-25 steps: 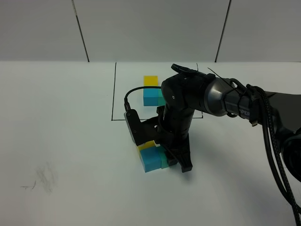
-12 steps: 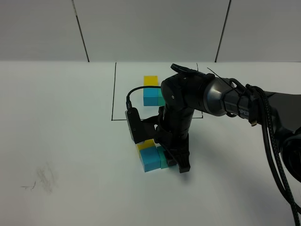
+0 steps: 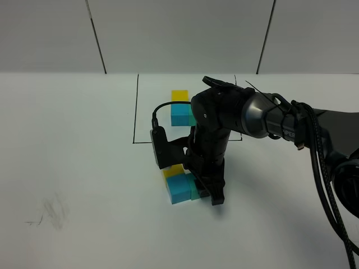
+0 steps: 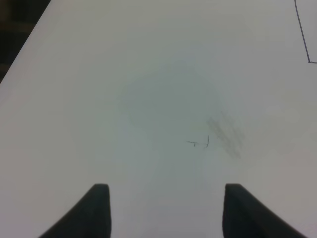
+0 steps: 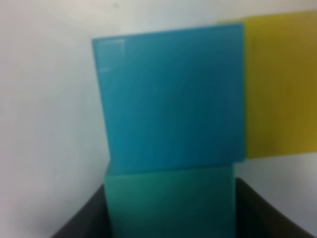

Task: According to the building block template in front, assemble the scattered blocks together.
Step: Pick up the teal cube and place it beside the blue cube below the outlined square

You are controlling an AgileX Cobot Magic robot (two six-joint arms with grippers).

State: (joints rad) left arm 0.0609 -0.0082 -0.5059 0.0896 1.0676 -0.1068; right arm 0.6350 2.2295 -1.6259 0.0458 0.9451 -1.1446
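The teal-green block (image 3: 195, 191) sits low on the tabletop, level with and flush against the sky-blue block (image 3: 179, 189), so it is time for my right gripper to open now.
The building block template sits inside a black drawn rectangle (image 3: 136, 106): a yellow cube (image 3: 179, 95), a blue cube (image 3: 180, 115) and a teal cube (image 3: 193, 119) partly behind my right arm. Nearer the front, the scattered blocks stand together. The yellow block (image 3: 174, 171) (image 5: 280, 84) touches the sky-blue block (image 3: 179, 189) (image 5: 171, 96), and the teal-green block (image 3: 195, 191) (image 5: 171, 201) presses against the blue one. My right gripper (image 3: 203, 193) (image 5: 171, 218) reaches down, shut on the teal-green block. My left gripper (image 4: 166, 210) hovers open over bare table, holding nothing.
The white tabletop (image 3: 84, 168) carries a faint pencil smudge (image 3: 53, 213) (image 4: 223, 134) at the front left. One corner of the drawn rectangle (image 4: 304, 44) shows in the left wrist view. A grey panelled wall (image 3: 179, 33) closes the back.
My right gripper has slid slightly left with the teal-green block, closing it against the sky-blue block. The left gripper has not moved.
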